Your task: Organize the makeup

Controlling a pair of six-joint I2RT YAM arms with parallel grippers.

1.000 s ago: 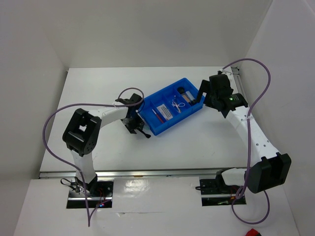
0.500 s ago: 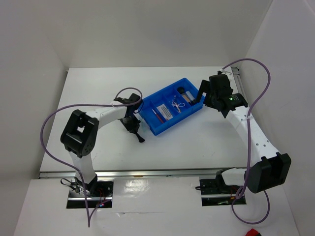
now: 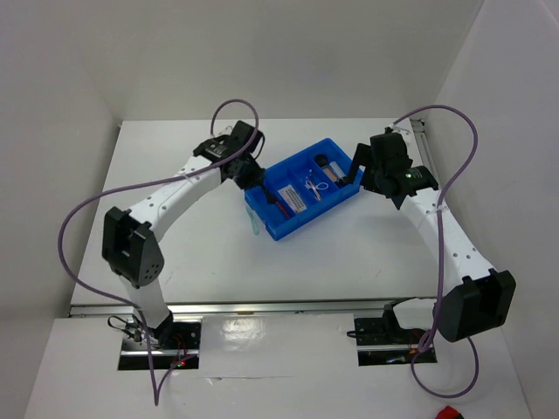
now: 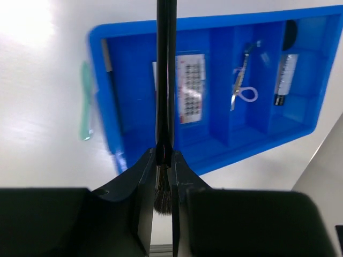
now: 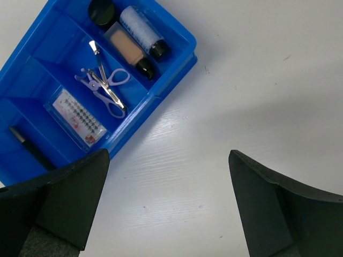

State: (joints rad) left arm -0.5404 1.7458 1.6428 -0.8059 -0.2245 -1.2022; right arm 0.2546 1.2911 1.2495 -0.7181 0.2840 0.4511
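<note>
My left gripper would likely drop the black brush (image 4: 165, 80) across the tray's rim from this high. I should lower the gripper about 7 cm and move it about 2 cm to the right first, then let go of the brush.
My left gripper (image 4: 164, 155) (image 3: 256, 177) is shut on a black brush (image 4: 165, 80). The handle points out over the blue tray (image 4: 214, 21) (image 3: 301, 229), and the bristles sit back between the fingers. Below the brush, the tray's compartments hold a black pencil (image 4: 110, 80), a white card (image 4: 191, 88), a purple-handled tool (image 4: 242, 85) and a bottle (image 4: 284, 75). My right gripper (image 5: 169, 198) (image 3: 356, 170) stands open over bare table off the tray's right end. From there I see a black round jar (image 5: 101, 10), a clear bottle (image 5: 142, 29) and a beige tube (image 5: 127, 51).
A thin pale green item (image 4: 86, 104) (image 3: 253, 223) lies on the table just outside the tray's left end. White walls close in the table at the back and on both sides.
My left arm has closed on the brush at the tray's near-left corner, lifted it off the table and swung it up over the tray's left end. The right arm has not moved.
</note>
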